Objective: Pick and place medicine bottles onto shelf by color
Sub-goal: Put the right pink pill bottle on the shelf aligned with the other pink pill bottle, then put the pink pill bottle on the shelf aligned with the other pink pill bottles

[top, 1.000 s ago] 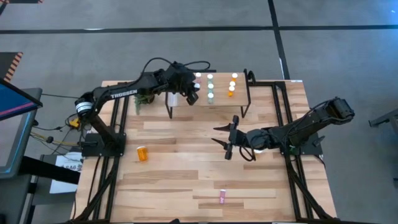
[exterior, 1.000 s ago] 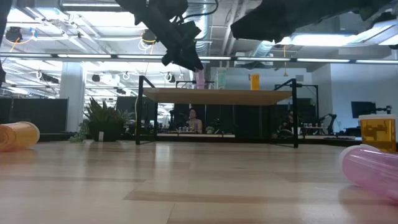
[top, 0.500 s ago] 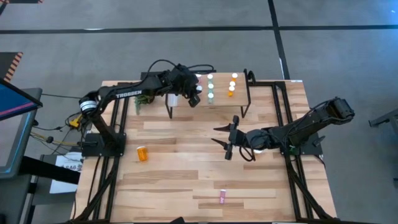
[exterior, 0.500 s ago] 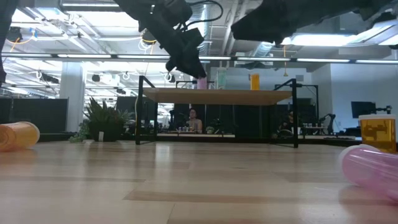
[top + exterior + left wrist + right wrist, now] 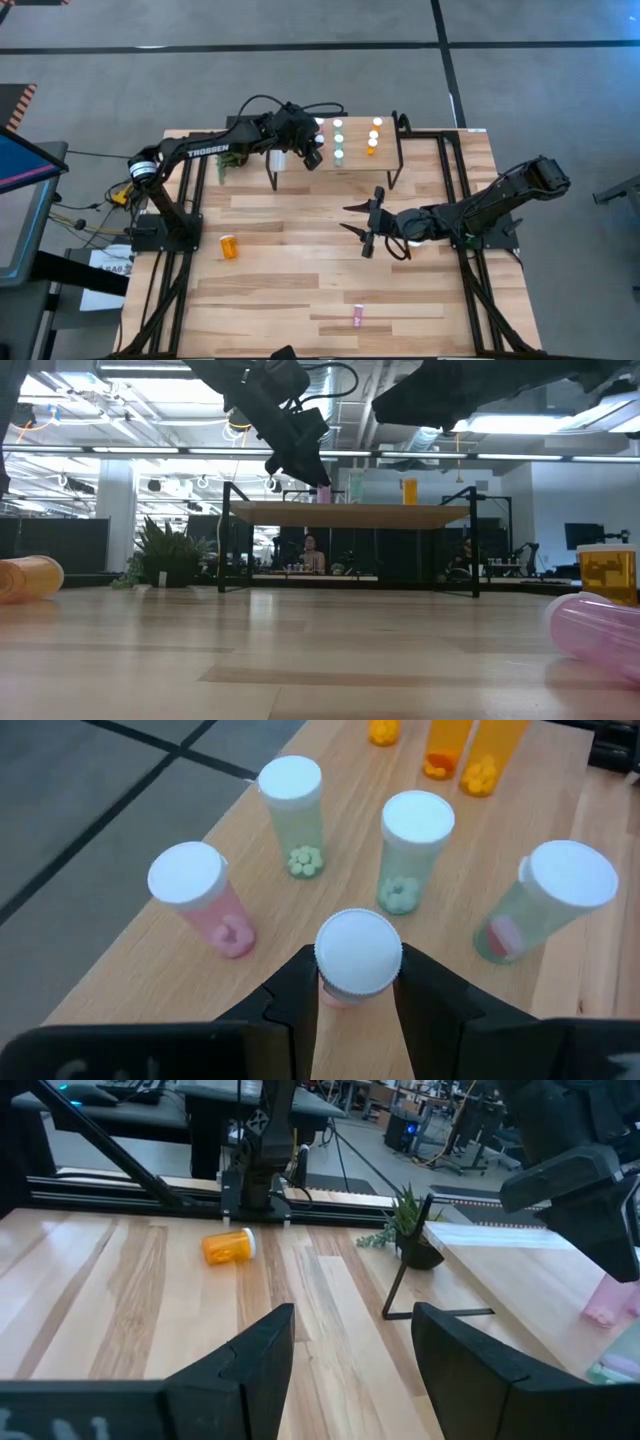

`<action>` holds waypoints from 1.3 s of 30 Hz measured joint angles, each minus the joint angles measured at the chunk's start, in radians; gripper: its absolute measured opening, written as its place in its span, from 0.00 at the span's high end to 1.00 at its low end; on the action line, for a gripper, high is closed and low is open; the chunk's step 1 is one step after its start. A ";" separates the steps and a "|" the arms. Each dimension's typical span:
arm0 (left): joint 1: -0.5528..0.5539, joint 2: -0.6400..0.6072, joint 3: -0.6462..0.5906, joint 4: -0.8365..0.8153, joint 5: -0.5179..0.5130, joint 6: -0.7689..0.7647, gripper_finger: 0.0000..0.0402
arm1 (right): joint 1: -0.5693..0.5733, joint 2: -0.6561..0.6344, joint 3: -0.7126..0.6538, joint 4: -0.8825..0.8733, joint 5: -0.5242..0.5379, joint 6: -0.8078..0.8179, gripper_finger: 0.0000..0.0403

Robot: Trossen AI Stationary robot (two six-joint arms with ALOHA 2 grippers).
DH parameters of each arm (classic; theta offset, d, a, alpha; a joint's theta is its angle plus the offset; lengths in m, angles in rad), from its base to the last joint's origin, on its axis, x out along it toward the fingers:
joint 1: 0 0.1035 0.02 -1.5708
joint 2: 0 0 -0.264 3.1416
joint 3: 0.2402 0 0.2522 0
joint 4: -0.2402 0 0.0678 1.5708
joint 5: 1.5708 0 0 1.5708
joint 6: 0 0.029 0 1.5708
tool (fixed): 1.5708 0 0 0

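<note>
The pink medicine bottle has its base at the top of the shelf, beside the upright teal bottles, and would stay standing, so my left gripper should open now.
The shelf (image 5: 355, 161) stands at the table's far side with several white-capped medicine bottles upright on it: teal ones (image 5: 412, 850), a pink one (image 5: 200, 900) and orange ones (image 5: 450, 750). My left gripper (image 5: 312, 155) is over the shelf's left part, shut on another pink bottle (image 5: 323, 494). An orange bottle (image 5: 230, 246) lies on its side at the table's left. A pink bottle (image 5: 357, 317) lies near the front edge. My right gripper (image 5: 347, 217) hangs open above the table's middle, nothing between its fingers. My left gripper pinches the pink bottle between its two fingers (image 5: 300, 995), at the top of its body (image 5: 333, 1000) just under the white cap (image 5: 358, 952). The fingers slant down from the table's left. The bottle is upright, its bottom at the shelf top; whether it rests there I cannot tell.
A small green plant (image 5: 232, 160) stands by the shelf's left legs. In the low view an upright orange bottle (image 5: 607, 573) shows at the right. Black frame rails (image 5: 450, 170) run along the table's sides. Bare wood lies between the shelf and the front edge.
My left gripper has sunk a little with the pink bottle, bringing it down to the shelf top beside the other pink bottle. The bottle has stayed upright. For the last half second it has kept still.
</note>
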 joint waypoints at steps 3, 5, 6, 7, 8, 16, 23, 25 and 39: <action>0.000 0.000 0.000 0.000 -0.002 0.000 0.75 | 0.000 0.000 0.000 0.000 0.000 0.000 0.44; 0.000 0.000 0.000 0.000 -0.003 0.000 0.73 | 0.000 0.000 0.000 0.000 0.000 0.000 0.44; 0.000 0.000 0.000 -0.001 -0.003 0.000 0.72 | 0.000 0.000 0.000 0.000 0.000 0.001 0.44; 0.000 0.000 0.000 -0.001 -0.003 0.000 0.71 | 0.000 0.000 0.000 0.000 0.000 0.001 0.44; 0.000 0.001 0.000 -0.003 -0.003 0.000 0.70 | 0.000 0.000 0.000 0.000 0.000 0.001 0.44; 0.000 0.004 -0.001 0.000 -0.003 0.000 0.60 | 0.000 0.000 0.000 0.000 0.000 0.002 0.44; 0.000 0.003 -0.001 0.011 -0.003 -0.001 0.55 | 0.000 0.000 0.000 0.000 0.000 0.002 0.44; 0.000 0.001 -0.001 0.001 -0.002 0.001 0.55 | 0.000 0.000 0.000 -0.005 0.000 0.002 0.44; -0.011 -0.106 -0.002 -0.177 -0.085 0.045 0.51 | 0.040 -0.053 0.031 -0.091 0.000 0.008 0.44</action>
